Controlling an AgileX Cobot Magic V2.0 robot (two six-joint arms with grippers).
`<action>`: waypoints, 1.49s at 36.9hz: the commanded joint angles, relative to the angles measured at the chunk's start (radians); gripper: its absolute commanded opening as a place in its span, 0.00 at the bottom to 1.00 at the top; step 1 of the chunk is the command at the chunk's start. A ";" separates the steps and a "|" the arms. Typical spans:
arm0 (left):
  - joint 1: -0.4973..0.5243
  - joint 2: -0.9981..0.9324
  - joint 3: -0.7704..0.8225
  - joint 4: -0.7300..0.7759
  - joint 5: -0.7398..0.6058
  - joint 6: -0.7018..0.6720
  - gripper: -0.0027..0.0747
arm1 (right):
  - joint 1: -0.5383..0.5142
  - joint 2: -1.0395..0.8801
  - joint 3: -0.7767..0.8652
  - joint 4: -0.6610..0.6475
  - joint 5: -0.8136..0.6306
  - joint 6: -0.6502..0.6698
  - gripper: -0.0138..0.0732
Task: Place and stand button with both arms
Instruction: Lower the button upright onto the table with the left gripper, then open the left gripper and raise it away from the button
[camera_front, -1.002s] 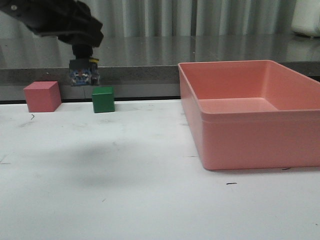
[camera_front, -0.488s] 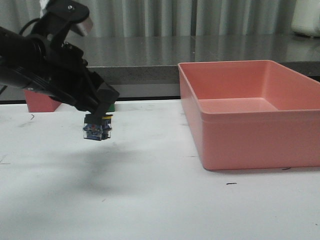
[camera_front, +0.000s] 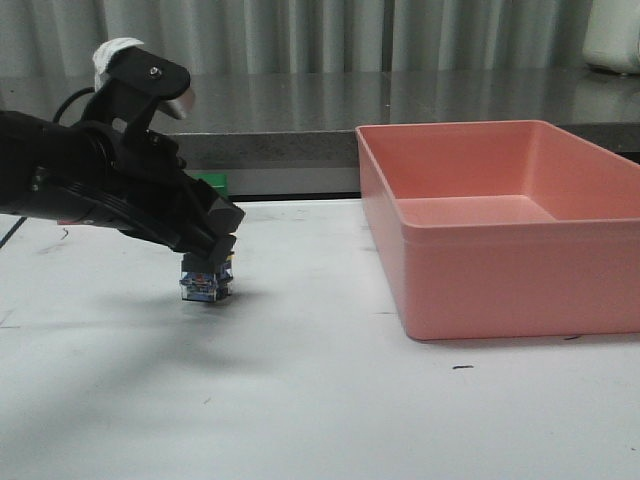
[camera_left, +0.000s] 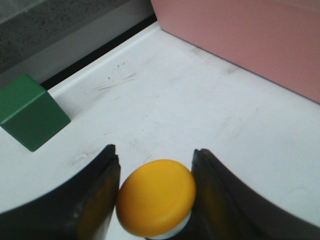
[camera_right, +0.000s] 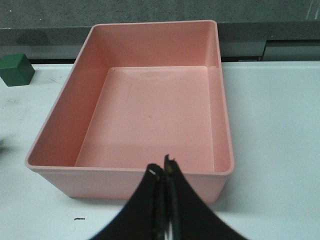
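Note:
I should open my left gripper and release the button now: its bluish base meets the white table, so the button would stand.
The button has a black body and a bluish base that rests on or just above the white table, left of middle in the front view. My left gripper is shut on it from above. In the left wrist view its yellow cap sits between the two black fingers. My right gripper is shut and empty in the right wrist view, near the front wall of the pink bin. It is out of the front view.
The large pink bin stands on the right of the table. A green cube sits at the back behind my left arm and also shows in the left wrist view and the right wrist view. The pink cube is hidden.
My left arm has come down and slightly right with the button, from high near the back edge to the table surface. It now hides the pink cube.

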 joint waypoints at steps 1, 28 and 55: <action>-0.002 -0.038 -0.021 -0.017 -0.090 0.000 0.44 | -0.005 -0.003 -0.025 -0.007 -0.081 -0.009 0.09; -0.030 -0.101 -0.021 -0.017 -0.083 0.000 0.73 | -0.005 -0.003 -0.025 -0.007 -0.081 -0.009 0.09; -0.221 -0.479 -0.021 -0.057 0.271 -0.044 0.01 | -0.005 -0.003 -0.025 -0.007 -0.080 -0.009 0.09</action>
